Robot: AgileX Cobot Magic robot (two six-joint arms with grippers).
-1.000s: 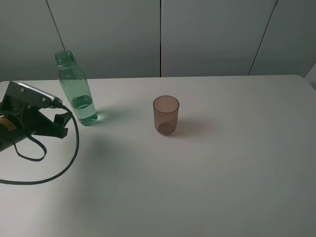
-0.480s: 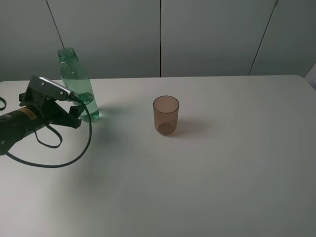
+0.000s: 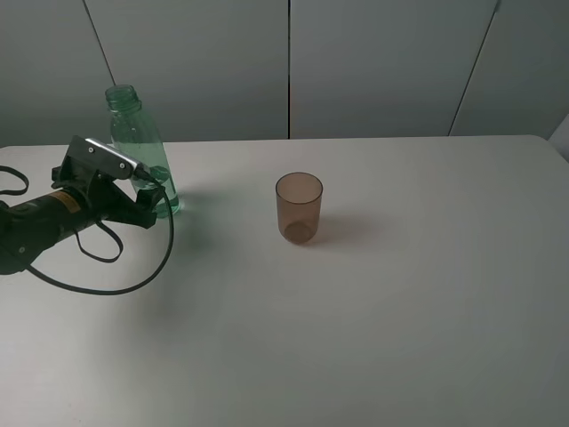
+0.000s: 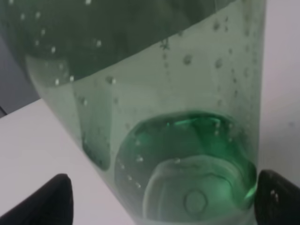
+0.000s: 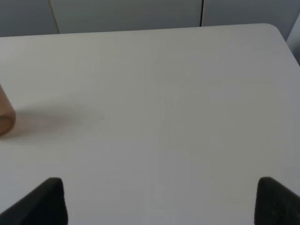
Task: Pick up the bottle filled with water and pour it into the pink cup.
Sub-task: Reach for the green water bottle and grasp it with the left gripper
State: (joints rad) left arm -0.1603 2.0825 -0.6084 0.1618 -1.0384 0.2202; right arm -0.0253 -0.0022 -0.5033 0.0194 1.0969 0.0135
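My left gripper should move forward before it closes on the bottle. My fingers reach only the near side of the bottle's base [image 3: 169, 207] [image 4: 187, 176].
The green transparent bottle [image 3: 136, 142] stands upright at the back left of the white table, uncapped, with water in its lower part. My left gripper [image 3: 153, 201] is open, one finger on each side of the bottle's base. The left wrist view is filled by the bottle [image 4: 178, 140], which sits between the dark fingertips [image 4: 52, 200] of the left gripper [image 4: 164, 204]. The pink cup [image 3: 299, 206] stands upright near the table's middle, apart from the bottle. At the picture's edge in the right wrist view is a sliver of the pink cup [image 5: 5, 117]. My right gripper [image 5: 164, 201] is open over bare table.
A black cable [image 3: 124, 280] hangs in a loop from the left arm above the white table [image 3: 400, 311]. Grey wall panels [image 3: 373, 62] stand behind the table's far edge.
My left gripper has moved right and toward the back until its fingers flank the bottle's base. The bottle seems to have shifted slightly toward the back. The cup has not moved.
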